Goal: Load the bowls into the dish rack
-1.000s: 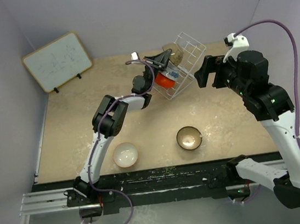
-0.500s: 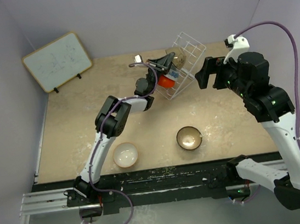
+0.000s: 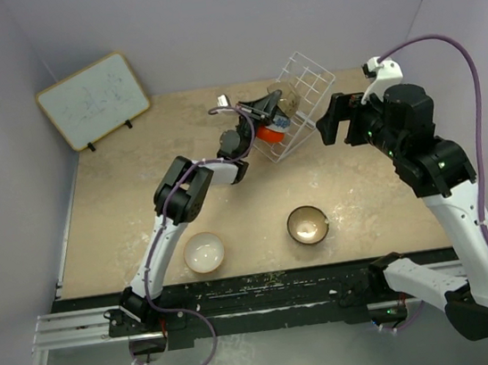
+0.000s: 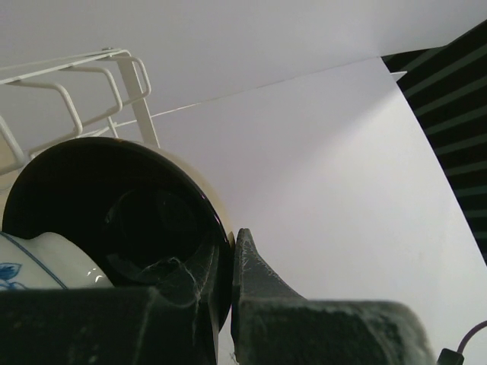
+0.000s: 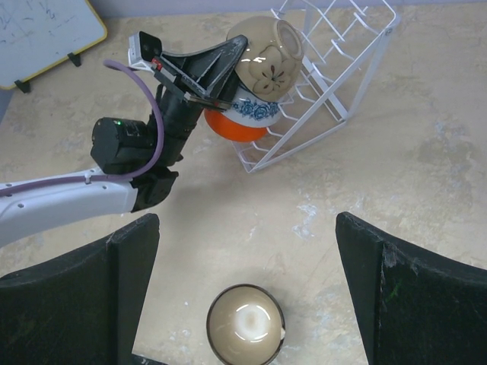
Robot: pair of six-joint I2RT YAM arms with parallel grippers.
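I am ready to open my left gripper, since the tilted black bowl overlaps the blue-patterned bowl and its far side is at the rack's wires.
The white wire dish rack stands at the back, also in the right wrist view and the left wrist view. In it lean an orange bowl and a blue-patterned bowl. My left gripper is shut on the rim of a bowl that is glossy black inside and cream with a flower outside, held tilted over the blue-patterned bowl at the rack. A cream-white bowl and a tan-inside, dark-outside bowl sit on the table. My right gripper is open and empty, high above the tan bowl.
A whiteboard with a wooden frame leans at the back left. Grey walls close the table on three sides. The black rail with the arm bases runs along the near edge.
My left gripper with the black-inside bowl has shifted slightly right and down against the rack, over the blue-patterned bowl. The right arm has barely moved.
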